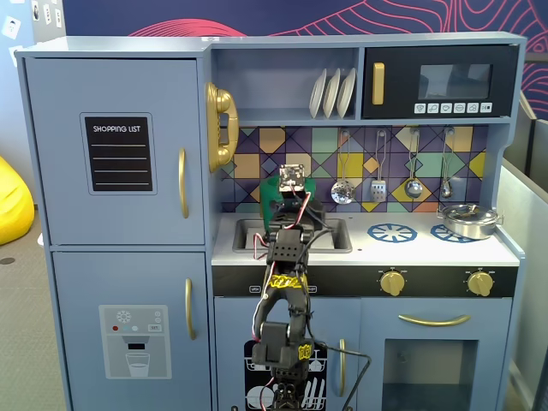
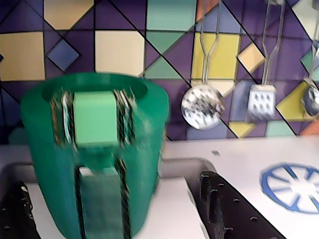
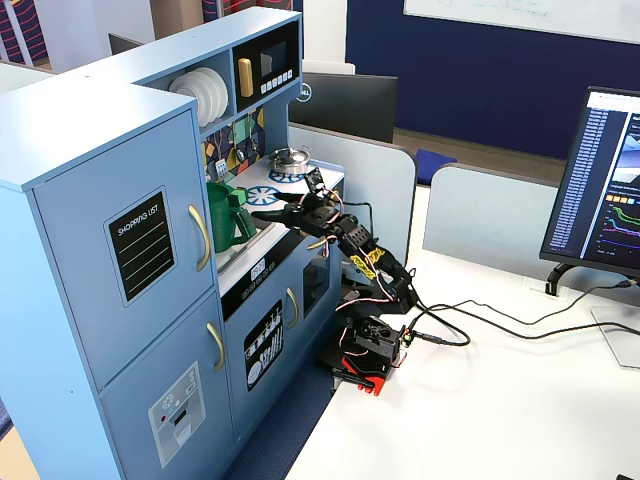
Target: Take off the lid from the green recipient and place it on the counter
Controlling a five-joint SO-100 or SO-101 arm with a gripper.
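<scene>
Next, the gripper grabs the lid by its rim [image 1: 271,181] to take it off the green container and place it on the counter.
The green recipient [image 2: 94,164] stands in the sink, blurred in the wrist view, with a handle down its front. It also shows in both fixed views [image 1: 272,195] [image 3: 228,215], partly behind the arm in one. The dark-green lid seems to lie flat on its top, its light green handle [image 2: 94,118] hanging over the front. My gripper [image 2: 119,211] is open, one black finger [image 2: 229,209] to the right of the recipient and the other at the bottom left, neither touching it. The gripper [image 3: 258,212] reaches over the white counter [image 1: 428,248].
The sink rim [image 2: 184,164] lies under the gripper. A blue burner ring [image 2: 294,186] is on the counter to the right. A skimmer [image 2: 202,102] and spatula [image 2: 260,102] hang on the tiled wall. A steel pot [image 1: 467,220] sits at the far right.
</scene>
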